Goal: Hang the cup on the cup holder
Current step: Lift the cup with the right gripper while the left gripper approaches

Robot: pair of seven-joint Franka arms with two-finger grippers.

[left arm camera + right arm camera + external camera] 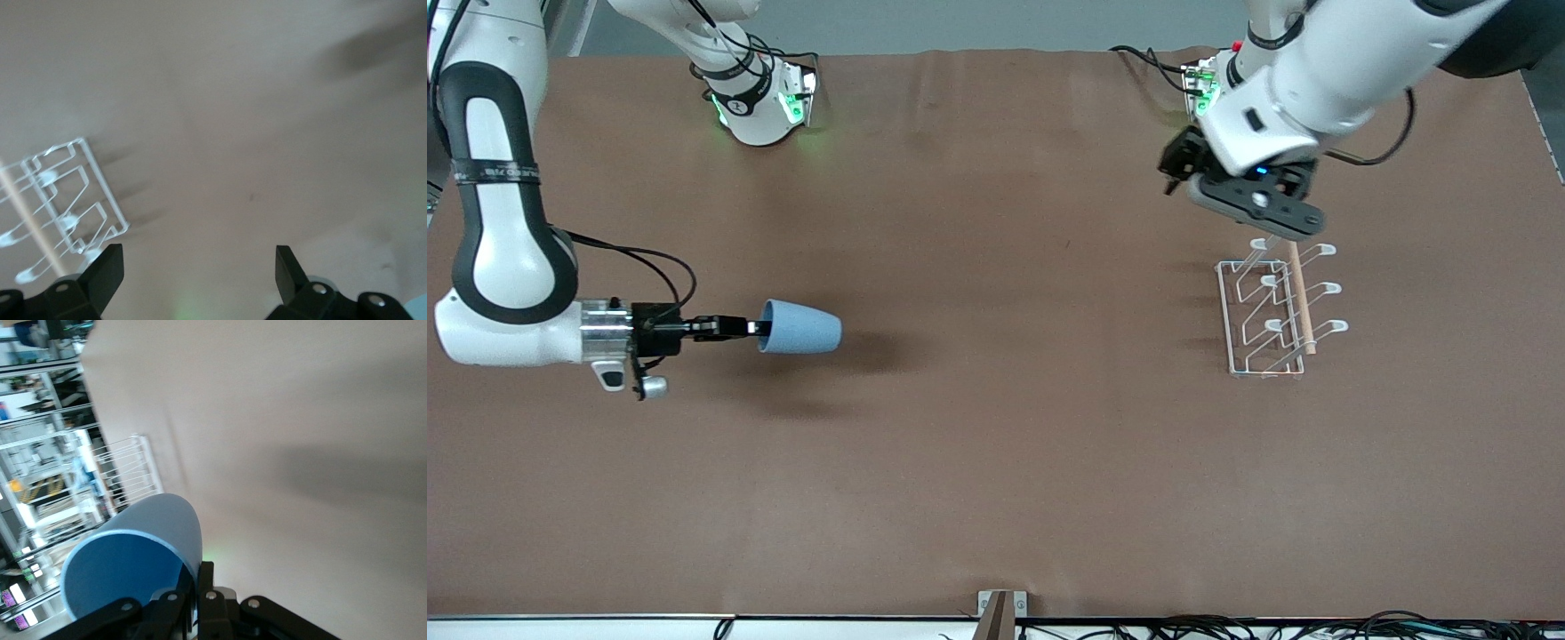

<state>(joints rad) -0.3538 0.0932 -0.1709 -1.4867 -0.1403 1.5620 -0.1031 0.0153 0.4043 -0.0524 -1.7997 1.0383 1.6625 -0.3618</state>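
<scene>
I should grab the light-blue cup by its body (805,329) with my left gripper next, so that the cup's open rim stays free for hanging on the cup holder (1276,307).
My right gripper (758,328) is shut on the rim of the light-blue cup (800,327) and holds it on its side above the table, at the right arm's end. In the right wrist view the cup (133,553) shows its blue inside, with one finger inside and one outside the wall. The white wire cup holder (1276,307) with its wooden rod (1300,298) stands on the table at the left arm's end. My left gripper (1258,213) hovers over the holder's end nearest the arm bases. In the left wrist view it is open (199,270) and empty, with the holder (60,207) beside it.
The brown table (996,444) spreads between the cup and the holder. A small bracket (1001,612) sits at the table edge nearest the front camera. Both arm bases (760,102) stand along the edge farthest from that camera.
</scene>
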